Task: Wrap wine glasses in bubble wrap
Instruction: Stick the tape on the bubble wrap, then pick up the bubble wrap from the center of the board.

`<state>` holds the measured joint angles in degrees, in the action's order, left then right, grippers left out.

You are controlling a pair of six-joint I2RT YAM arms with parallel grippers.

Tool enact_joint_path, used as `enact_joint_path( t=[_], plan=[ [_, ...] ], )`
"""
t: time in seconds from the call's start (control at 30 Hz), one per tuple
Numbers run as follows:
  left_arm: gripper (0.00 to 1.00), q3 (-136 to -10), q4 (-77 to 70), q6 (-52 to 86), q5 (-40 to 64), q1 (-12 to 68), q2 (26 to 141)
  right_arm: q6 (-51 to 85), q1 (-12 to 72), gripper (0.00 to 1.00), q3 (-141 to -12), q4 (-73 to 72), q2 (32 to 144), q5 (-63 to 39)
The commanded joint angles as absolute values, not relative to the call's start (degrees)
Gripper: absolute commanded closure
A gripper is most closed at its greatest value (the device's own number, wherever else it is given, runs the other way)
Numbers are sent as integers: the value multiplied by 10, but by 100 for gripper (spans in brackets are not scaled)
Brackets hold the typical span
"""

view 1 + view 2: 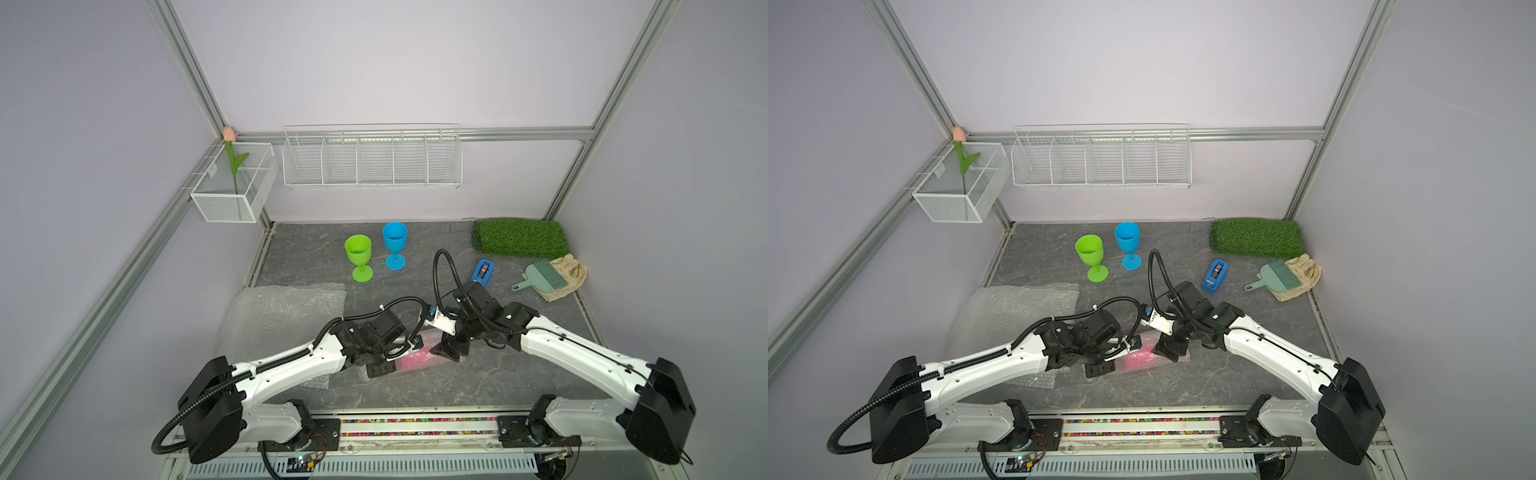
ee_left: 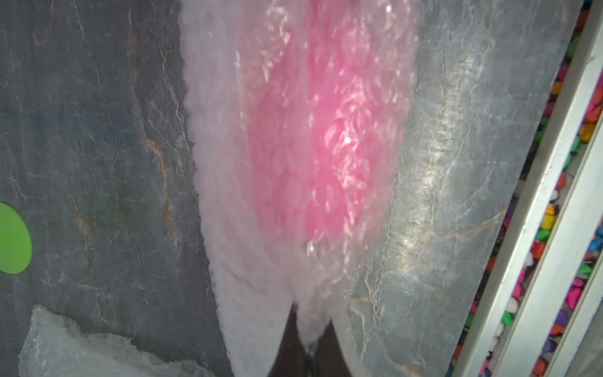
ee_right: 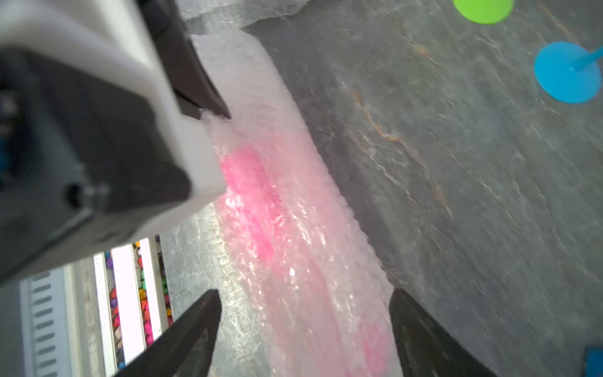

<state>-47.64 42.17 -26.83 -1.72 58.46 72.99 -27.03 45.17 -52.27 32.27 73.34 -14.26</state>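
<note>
The robot's right gripper should next grab the wrapped pink wine glass by its stem end, so the end with its opening stays free and the glass can be set upright.
A pink wine glass (image 2: pixel 319 147) lies on its side on the table, rolled inside bubble wrap (image 3: pixel 293 228), and shows in both top views (image 1: pixel 419 358) between the two arms. My left gripper (image 2: pixel 311 346) is shut on one bunched end of that wrap. My right gripper (image 3: pixel 305 293) is open, a finger on each side of the bundle's other end, touching nothing. The green wine glass (image 1: pixel 358 253) and the blue wine glass (image 1: pixel 395 243) stand upright and bare further back. Spare bubble wrap sheets (image 1: pixel 282 316) lie flat at the left, partly under my left arm.
A grass mat (image 1: pixel 519 237) lies at the back right, with a blue tape dispenser (image 1: pixel 483 272), a brush with dustpan (image 1: pixel 542 276) and gloves (image 1: pixel 571 274) in front of it. A wire rack (image 1: pixel 372 158) and a mesh basket (image 1: pixel 232 183) hang on the walls.
</note>
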Motion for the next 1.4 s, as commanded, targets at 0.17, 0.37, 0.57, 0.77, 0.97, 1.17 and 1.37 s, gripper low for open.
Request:
enact_joint_path(
  t=[0.17,0.37,0.57,0.77,0.97,1.17,1.37],
  plan=[
    [100,-471,427,-276,-22,585,714,-373,456,9,-517,338,795,-177],
    [100,-469,426,-277,-26,585,712,-382,457,27,-518,341,812,-201],
    [100,-467,424,-276,-31,585,707,-389,457,55,-518,354,817,-201],
    [100,-460,417,-268,-36,585,687,-389,456,81,-518,350,819,-200],
    [85,-450,388,-249,-70,585,635,-369,456,93,-514,341,800,-203],
    [49,-447,351,-224,-100,585,501,-295,429,93,-462,256,712,-227],
    [31,-482,359,-234,-99,584,361,-247,386,93,-418,200,596,-252]
  ],
)
